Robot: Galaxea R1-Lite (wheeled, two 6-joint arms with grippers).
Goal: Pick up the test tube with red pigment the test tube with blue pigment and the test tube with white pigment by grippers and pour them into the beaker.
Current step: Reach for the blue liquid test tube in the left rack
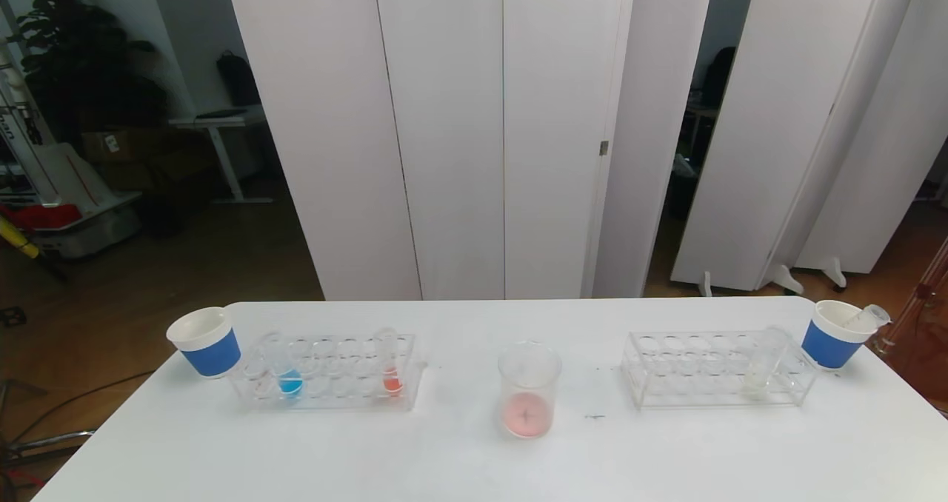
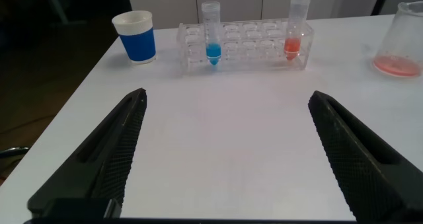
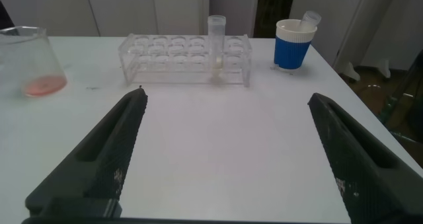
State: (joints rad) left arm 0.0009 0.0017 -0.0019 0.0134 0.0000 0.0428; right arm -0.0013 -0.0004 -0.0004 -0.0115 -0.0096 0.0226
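Observation:
The clear rack closes around the lower half of the blue test tube, so I should next grab the tube with my left gripper by the upper part below its rim (image 1: 277, 351).
The blue-pigment test tube (image 1: 285, 369) stands in the left clear rack (image 1: 326, 372), with an orange-red tube (image 1: 390, 372) further right in the same rack. They also show in the left wrist view: the blue tube (image 2: 211, 36) and the red tube (image 2: 295, 29). The white-pigment test tube (image 1: 761, 369) stands in the right rack (image 1: 711, 369) and shows in the right wrist view (image 3: 216, 45). The beaker (image 1: 527, 389) at table centre holds pink-red pigment. The left gripper (image 2: 226, 105) and right gripper (image 3: 225, 105) are open, empty, and back from the racks; neither shows in the head view.
A white cup with a blue band (image 1: 205, 341) stands left of the left rack. A second such cup (image 1: 835, 334) at the right table edge holds an empty tube (image 1: 868, 317). White partition panels stand behind the table.

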